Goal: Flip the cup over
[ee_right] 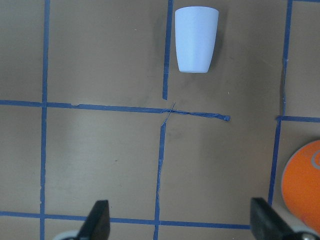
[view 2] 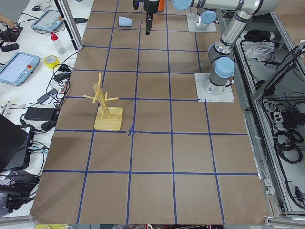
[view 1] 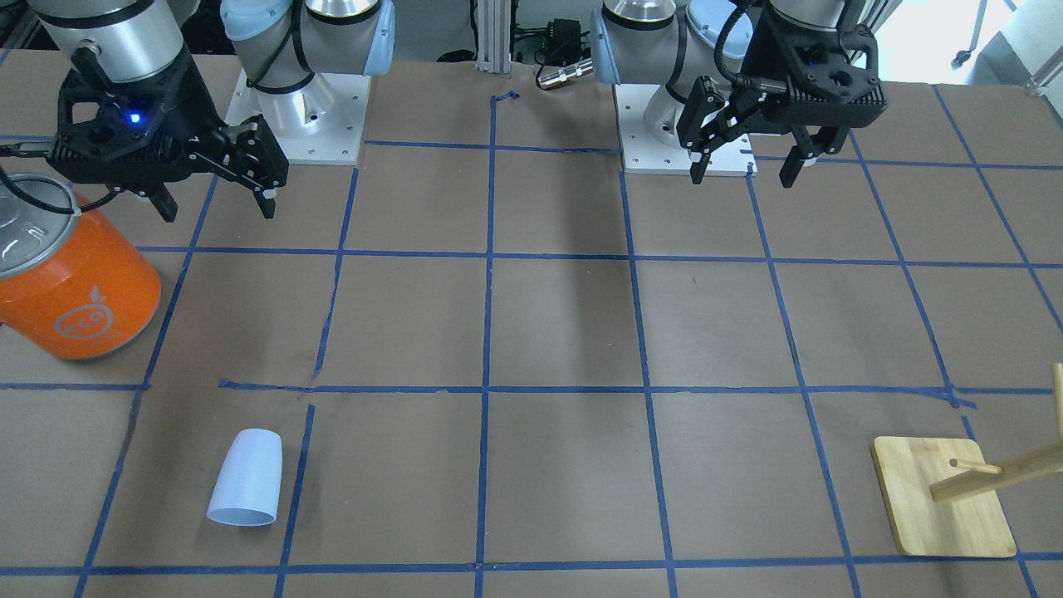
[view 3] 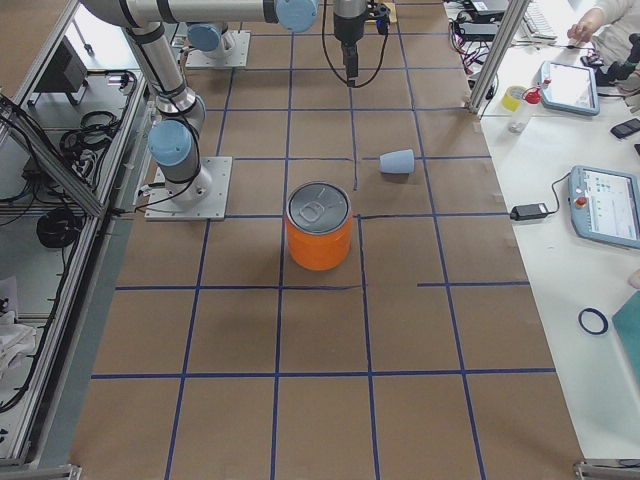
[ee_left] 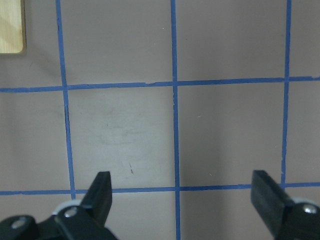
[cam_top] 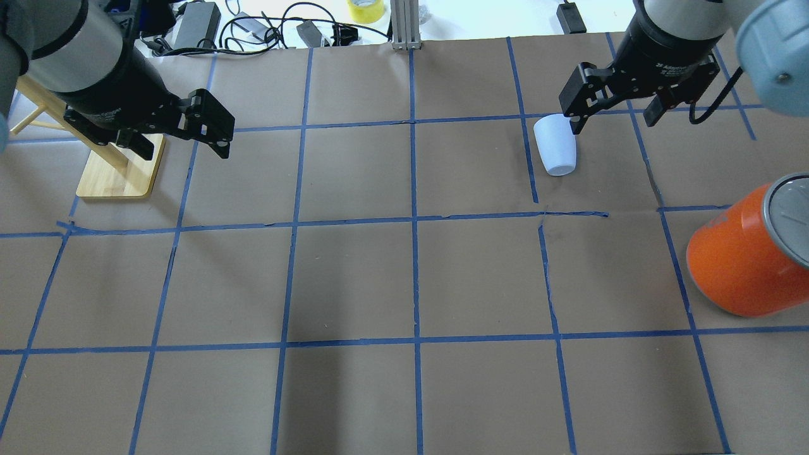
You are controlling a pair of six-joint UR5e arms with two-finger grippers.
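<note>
The robot's right gripper should next grab the small pale blue tumbler by the sides of its body (view 1: 246, 473) (ee_right: 196, 41) to flip it.
The cup (view 1: 246, 477) is a small pale blue-white tumbler lying on its side, wide end pointing away from the robot. It also shows in the overhead view (cam_top: 556, 150), the exterior right view (view 3: 397, 161) and the right wrist view (ee_right: 196, 39). My right gripper (view 1: 217, 203) is open and empty, held high above the table on the robot's side of the cup; it shows from above too (cam_top: 613, 117). My left gripper (view 1: 745, 170) is open and empty above bare table, also in the overhead view (cam_top: 183, 146).
A large orange can (view 1: 79, 282) with a silver top stands near the right gripper, on the robot's side of the cup. A wooden peg stand (view 1: 942, 498) on a square base sits on the left arm's side. Blue tape lines grid the brown table.
</note>
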